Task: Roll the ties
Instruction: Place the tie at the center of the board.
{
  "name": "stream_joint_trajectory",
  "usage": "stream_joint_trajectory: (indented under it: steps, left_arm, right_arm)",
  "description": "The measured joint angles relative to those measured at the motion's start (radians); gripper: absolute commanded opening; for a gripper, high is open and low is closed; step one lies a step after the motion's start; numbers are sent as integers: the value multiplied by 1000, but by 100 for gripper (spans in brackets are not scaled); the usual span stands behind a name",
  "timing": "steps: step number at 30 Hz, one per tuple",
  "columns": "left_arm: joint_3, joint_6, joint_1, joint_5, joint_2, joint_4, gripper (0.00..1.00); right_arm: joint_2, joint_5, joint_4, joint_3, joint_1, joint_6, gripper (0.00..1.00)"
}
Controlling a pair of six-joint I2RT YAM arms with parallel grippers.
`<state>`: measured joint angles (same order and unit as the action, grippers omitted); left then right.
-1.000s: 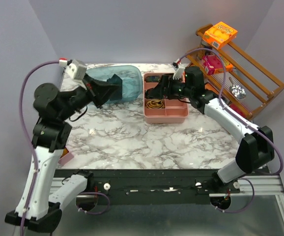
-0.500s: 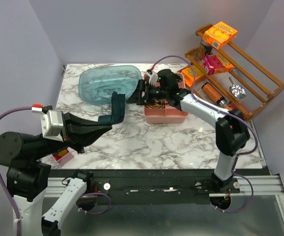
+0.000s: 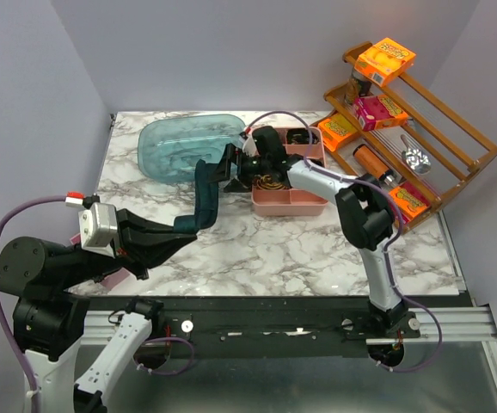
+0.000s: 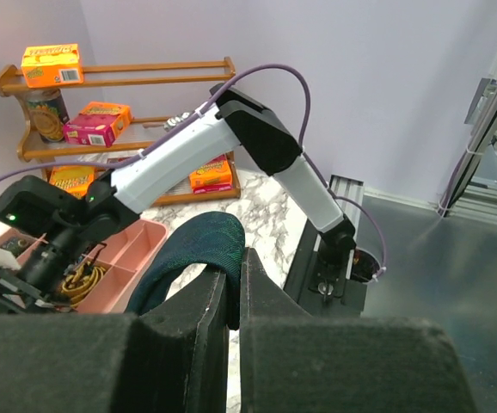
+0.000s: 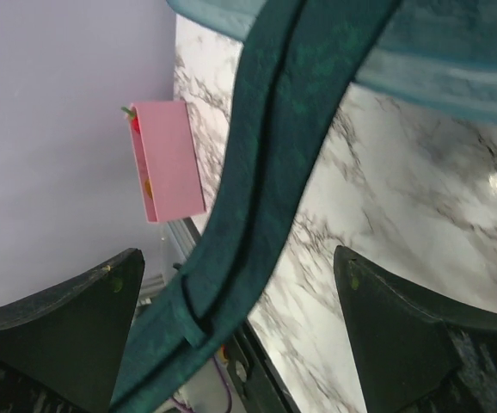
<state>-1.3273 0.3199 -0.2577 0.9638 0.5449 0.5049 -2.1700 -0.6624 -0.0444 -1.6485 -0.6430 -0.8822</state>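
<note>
My right gripper needs to move about 4 cm down and about 3 cm to the left before it closes on the tie: the fingers stop short of the part of the tie over the bowl.
A long dark teal tie hangs stretched in the air from the rim of the blue bowl down to my left gripper. That gripper is shut on the tie's folded end. My right gripper hovers by the tie's upper stretch beside the bowl. Its jaws stand wide open just short of the tie and do not touch it; right gripper. A gold-patterned coil and a dark coil lie in the pink tray.
A wooden rack with snack boxes and a can stands at the right. A small pink box sits at the table's near left edge, also seen as the pink box. The arms' black base rail runs along the front.
My left gripper has drawn back from the bowl toward the near left, pulling the tie out with it. The right gripper has swung left from over the pink tray to the tie.
</note>
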Motion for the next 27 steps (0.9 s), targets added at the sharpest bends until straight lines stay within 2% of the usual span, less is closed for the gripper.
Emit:
stream_joint_trajectory:
  steps: [4,8,11,12,14,15,16,18,27]
  left_arm:
    - [7,7,0,11,0,-2,0]
    - [7,18,0,29,-2,-7,0]
    - [7,28,0,42,-7,-11,0]
    - [7,34,0,46,-10,-14,0]
    - [8,45,0,60,-16,-27,0]
    - [9,53,0,69,-21,-39,0]
    - [11,62,0,79,-25,-51,0]
    - [12,75,0,99,-31,-69,0]
    - [9,87,0,129,-32,-93,0]
  right_arm:
    - [-72,-6,6,-91,-6,-30,81]
    - [-152,-8,-3,-175,-7,-50,76]
    - [-192,-9,-10,-200,-10,-56,66]
    - [-199,-9,-10,-203,-12,-58,50]
    - [-212,-9,-7,-212,-16,-61,27]
    - [-217,-11,-3,-215,-19,-64,11]
    - [-221,-14,1,-215,-22,-71,7]
    - [-224,-18,23,-208,-28,-93,1]
    - [-182,-24,68,-152,-32,-100,0]
